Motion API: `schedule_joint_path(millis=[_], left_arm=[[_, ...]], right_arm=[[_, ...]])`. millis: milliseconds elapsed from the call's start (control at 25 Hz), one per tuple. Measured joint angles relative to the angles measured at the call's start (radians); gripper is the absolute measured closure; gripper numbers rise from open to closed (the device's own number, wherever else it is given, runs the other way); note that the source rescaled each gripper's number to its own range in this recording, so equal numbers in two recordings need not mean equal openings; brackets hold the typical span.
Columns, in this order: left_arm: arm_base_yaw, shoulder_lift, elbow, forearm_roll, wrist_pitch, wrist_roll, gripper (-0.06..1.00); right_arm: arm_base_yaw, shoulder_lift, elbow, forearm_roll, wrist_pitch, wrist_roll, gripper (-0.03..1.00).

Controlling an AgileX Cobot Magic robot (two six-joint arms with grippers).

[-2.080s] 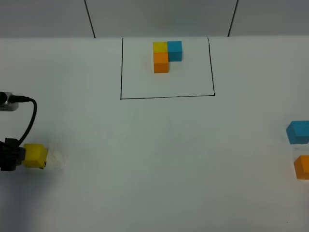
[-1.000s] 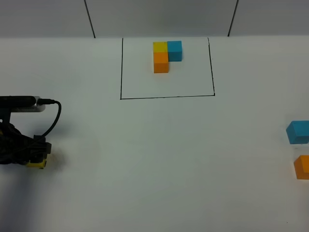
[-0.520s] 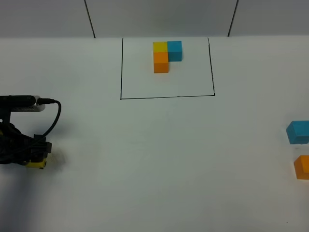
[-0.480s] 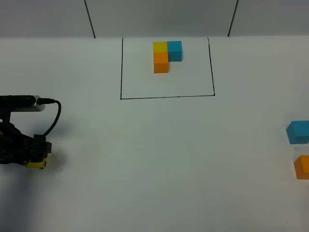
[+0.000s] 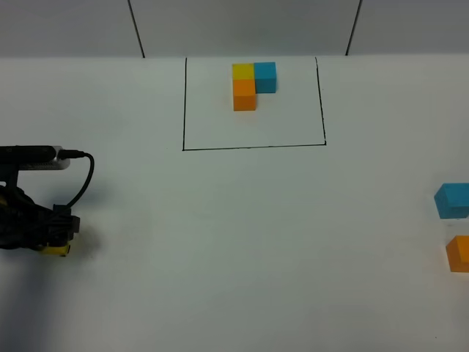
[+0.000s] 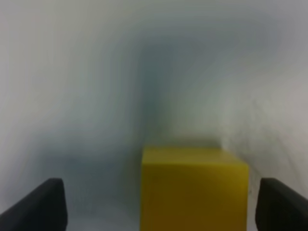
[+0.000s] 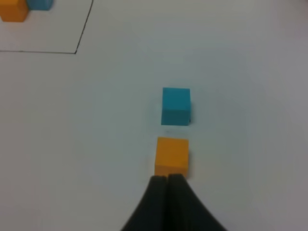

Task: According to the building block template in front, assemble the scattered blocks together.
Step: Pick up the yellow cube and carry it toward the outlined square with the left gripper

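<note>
My left gripper should close now, because its fingers are on either side of the yellow cube in the left wrist view and would catch it.
The template (image 5: 250, 83), an L of yellow, blue and orange cubes, sits at the far middle inside a black outline (image 5: 253, 147); its corner shows in the right wrist view (image 7: 19, 7). The loose yellow cube (image 5: 56, 249) lies at the far left, mostly covered by my left gripper (image 5: 60, 229). In the left wrist view the yellow cube (image 6: 195, 187) stands between the wide-apart fingers of the left gripper (image 6: 161, 192), which is open. The blue cube (image 5: 452, 200) (image 7: 176, 106) and orange cube (image 5: 459, 253) (image 7: 172, 155) lie at the right edge. My right gripper (image 7: 168, 185) is shut and empty, high above the table and well away from the orange cube.
The white table (image 5: 242, 242) stretches between the left and right cubes. A black cable (image 5: 80, 176) loops above the left gripper. Two dark seams run up the back wall (image 5: 135, 29).
The left gripper has come down over the yellow cube, which was fully visible beside it two seconds ago. Over the last second it barely moved. The other cubes have not moved.
</note>
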Motion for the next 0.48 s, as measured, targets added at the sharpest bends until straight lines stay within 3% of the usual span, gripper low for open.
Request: schedule_joint_path(millis=[360, 480], left_arm=[[0.0, 0.034, 0.0, -0.004, -0.031, 0.0, -0.05], [0.0, 0.035, 0.0, -0.019, -0.031, 0.0, 0.03]], right_arm=[[0.0, 0.0, 0.0, 0.0, 0.0, 0.0, 0.97], [0.0, 0.0, 0.0, 0.0, 0.0, 0.0, 0.97]])
